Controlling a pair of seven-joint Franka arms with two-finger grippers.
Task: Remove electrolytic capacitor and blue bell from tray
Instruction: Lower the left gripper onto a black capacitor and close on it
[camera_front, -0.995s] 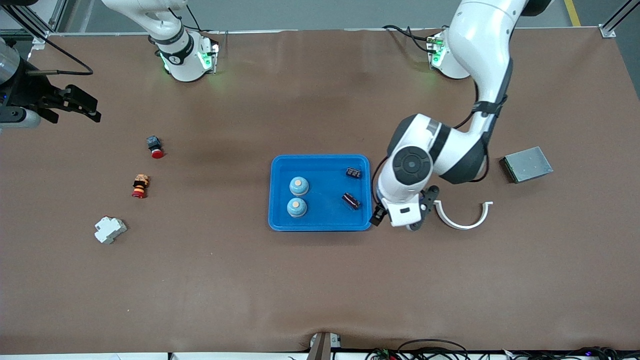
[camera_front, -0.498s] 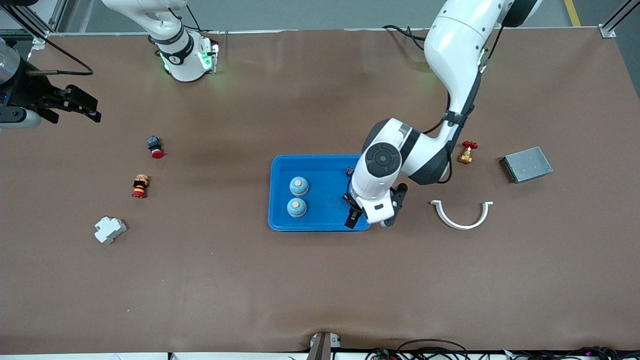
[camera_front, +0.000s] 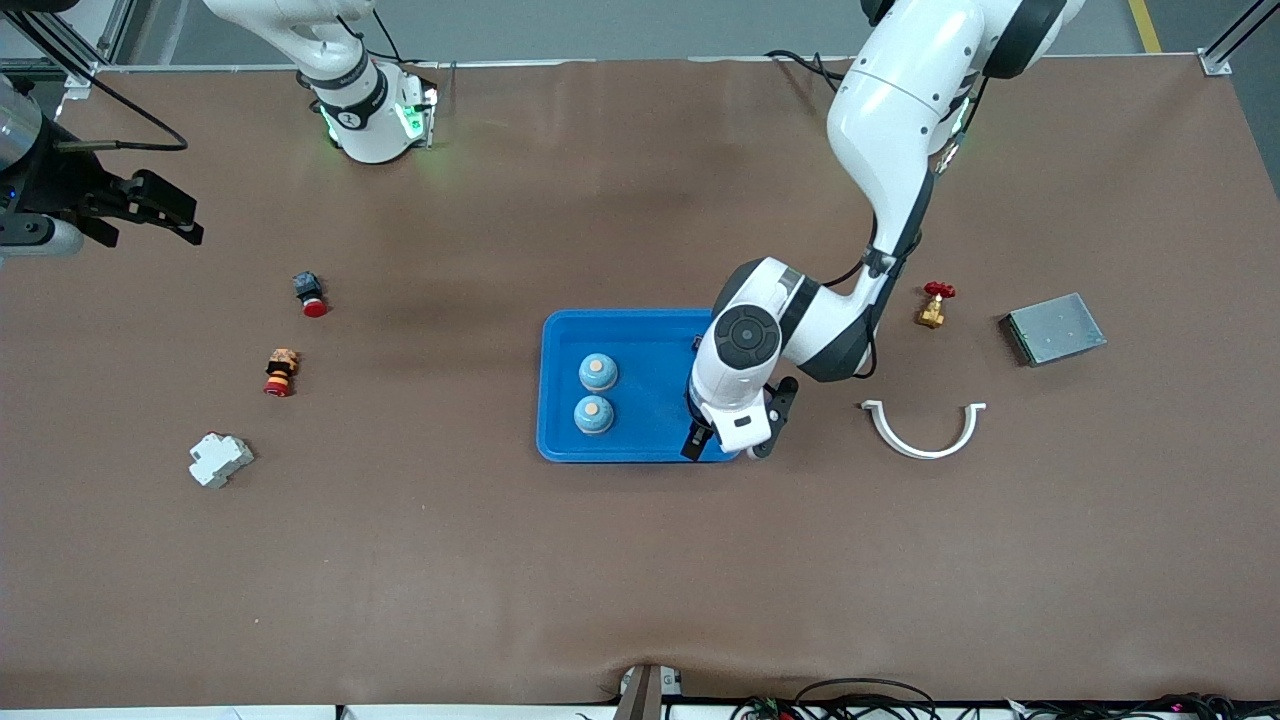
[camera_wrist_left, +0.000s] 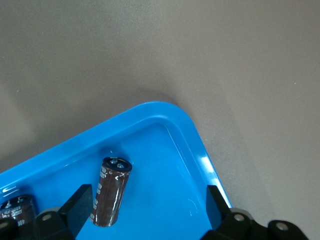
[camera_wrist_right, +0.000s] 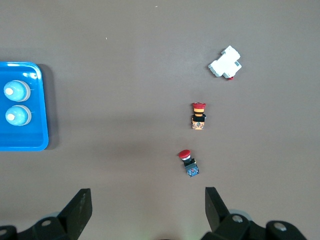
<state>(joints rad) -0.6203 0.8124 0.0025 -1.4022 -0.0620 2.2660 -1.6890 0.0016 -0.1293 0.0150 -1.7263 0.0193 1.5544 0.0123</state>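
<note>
My left gripper's fingers stop short of the brown capacitor's sides, so it is too early to close; first the left gripper should move down about 4 cm toward the capacitor.
The blue tray (camera_front: 640, 318) holds two light-blue bells (camera_front: 597, 371) (camera_front: 593, 414) toward the right arm's end. In the left wrist view a dark brown capacitor (camera_wrist_left: 111, 192) lies in the tray (camera_wrist_left: 150, 107), and a second one (camera_wrist_left: 15, 209) is at the frame's edge. In the front view the left arm mostly hides both capacitors. My left gripper (camera_front: 728, 440) (camera_wrist_left: 147, 210) is open and empty, low over the tray's corner at the left arm's end, beside the capacitor. My right gripper (camera_front: 170, 215) (camera_wrist_right: 147, 210) is open and empty, high over the right arm's end of the table.
A red-handled brass valve (camera_front: 932, 305), a grey metal box (camera_front: 1055, 328) and a white curved bracket (camera_front: 925, 432) lie toward the left arm's end. A white breaker (camera_front: 220, 460) and two red push-buttons (camera_front: 281, 372) (camera_front: 310, 293) lie toward the right arm's end.
My left gripper has moved from beside the tray to over the tray's corner, uncovering the brass valve. The right arm has not moved.
</note>
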